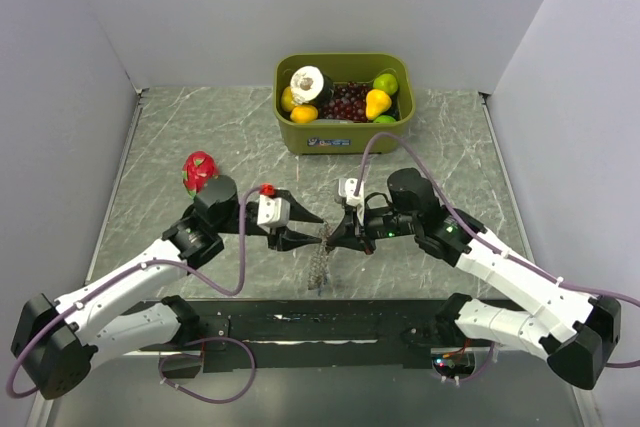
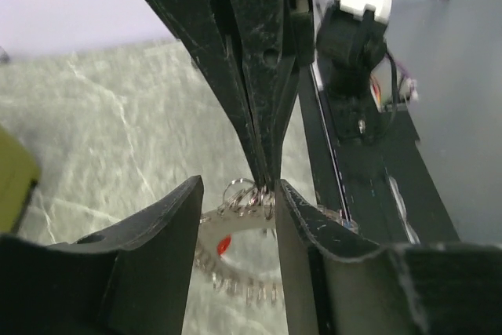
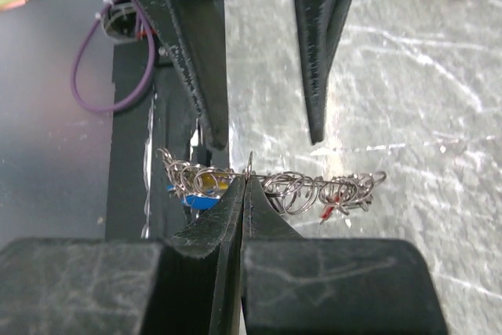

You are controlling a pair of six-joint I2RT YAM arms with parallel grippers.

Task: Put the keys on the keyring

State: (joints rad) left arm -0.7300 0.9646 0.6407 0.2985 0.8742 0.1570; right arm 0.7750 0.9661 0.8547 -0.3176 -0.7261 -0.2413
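My left gripper grabs the keyring (image 3: 314, 182) by its small metal rings next, since my right gripper is holding it now and should let go only once my left has it.
The keyring (image 3: 314, 182) is a thin metal ring strung with several small split rings, held upright above the marble table. A blue key (image 3: 200, 201) and a red key (image 3: 332, 208) hang from it. My right gripper (image 3: 245, 184) is shut on the ring's wire near its middle. My left gripper (image 2: 239, 187) is open, one finger on each side of the ring (image 2: 235, 276), facing the right gripper's closed fingers (image 2: 263, 115). In the top view the two grippers meet at the table's centre and the ring (image 1: 321, 262) dangles below them.
A green bin (image 1: 345, 137) of toy fruit stands at the back centre. A red toy fruit (image 1: 198, 171) lies behind the left arm. A black mounting strip (image 1: 320, 322) runs along the near edge.
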